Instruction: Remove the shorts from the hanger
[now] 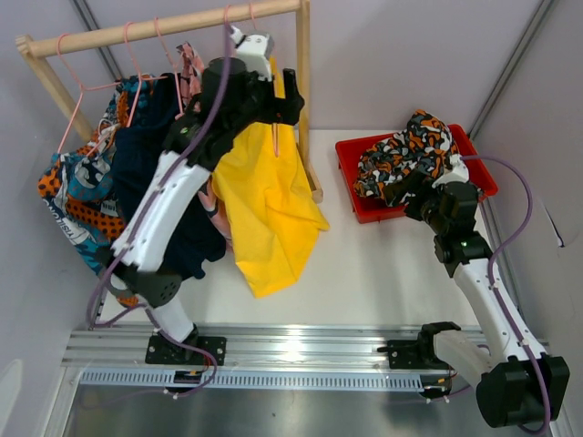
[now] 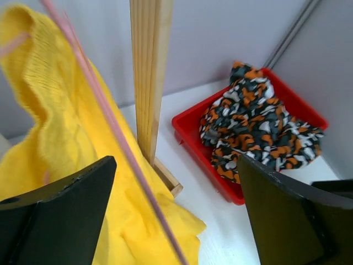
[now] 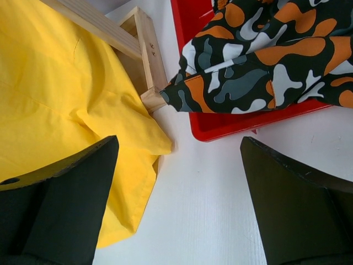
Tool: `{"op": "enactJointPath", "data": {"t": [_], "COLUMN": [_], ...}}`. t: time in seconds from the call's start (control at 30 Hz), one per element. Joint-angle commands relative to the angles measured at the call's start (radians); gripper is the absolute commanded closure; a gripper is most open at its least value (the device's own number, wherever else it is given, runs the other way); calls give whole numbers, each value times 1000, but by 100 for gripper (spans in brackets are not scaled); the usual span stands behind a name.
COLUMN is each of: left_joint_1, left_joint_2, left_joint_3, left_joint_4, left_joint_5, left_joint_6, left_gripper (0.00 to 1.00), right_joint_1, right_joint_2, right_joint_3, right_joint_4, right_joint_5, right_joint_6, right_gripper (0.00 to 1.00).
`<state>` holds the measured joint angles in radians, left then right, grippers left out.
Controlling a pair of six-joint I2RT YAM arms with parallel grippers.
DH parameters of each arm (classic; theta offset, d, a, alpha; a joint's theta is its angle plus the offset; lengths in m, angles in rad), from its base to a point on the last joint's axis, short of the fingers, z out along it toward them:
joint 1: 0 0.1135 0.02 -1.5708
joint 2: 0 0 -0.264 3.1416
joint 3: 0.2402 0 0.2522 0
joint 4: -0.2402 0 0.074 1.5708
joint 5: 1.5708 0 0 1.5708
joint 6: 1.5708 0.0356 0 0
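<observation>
My left gripper is going to grab the pink hanger's bare wire next. That keeps the yellow shorts [image 1: 269,200] free for my right gripper to take off.
The yellow shorts [image 1: 269,200] hang from a pink hanger [image 2: 105,110] at the right end of the wooden rack [image 1: 173,25]. They also show in the left wrist view [image 2: 55,121] and the right wrist view [image 3: 55,72]. My left gripper [image 1: 290,96] is raised at their top and open [image 2: 176,221], with the hanger wire running between its fingers. Navy shorts [image 1: 159,155], pink patterned shorts [image 1: 189,64] and blue-orange-white shorts [image 1: 77,191] hang further left. Orange-black shorts [image 1: 405,155] lie in the red bin [image 1: 478,168]. My right gripper [image 1: 401,193] is open and empty [image 3: 179,210] over the table beside the bin.
The rack's right wooden post [image 2: 149,66] stands just behind the yellow shorts, its foot [image 3: 149,72] on the table next to the bin's corner [image 3: 231,130]. White table surface [image 1: 383,264] lies between the shorts and the bin. Grey walls close in the back and sides.
</observation>
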<state>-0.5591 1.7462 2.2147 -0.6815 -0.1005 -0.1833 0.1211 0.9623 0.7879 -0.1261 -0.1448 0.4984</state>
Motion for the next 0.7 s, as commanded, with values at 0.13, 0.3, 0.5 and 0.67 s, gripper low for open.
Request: {"op": "enactJointPath", "data": {"t": [0.13, 0.3, 0.5, 0.67], "left_joint_1": [10, 65, 134, 188], "left_joint_2": [-278, -231, -136, -71], "left_joint_3": [-102, -72, -6, 40], "left_joint_4": [14, -16, -12, -12], "left_joint_5": [-46, -113, -151, -143], "left_joint_6": [39, 61, 73, 58], "left_gripper": [1, 1, 4, 7], "right_joint_1": [12, 29, 29, 31], "right_joint_2": [-34, -34, -37, -51], "right_joint_3": [2, -6, -13, -12], "right_joint_4": [20, 31, 19, -10], "right_joint_5": [8, 11, 20, 43], "right_joint_6": [15, 22, 0, -30], "right_gripper": [1, 1, 1, 0]}}
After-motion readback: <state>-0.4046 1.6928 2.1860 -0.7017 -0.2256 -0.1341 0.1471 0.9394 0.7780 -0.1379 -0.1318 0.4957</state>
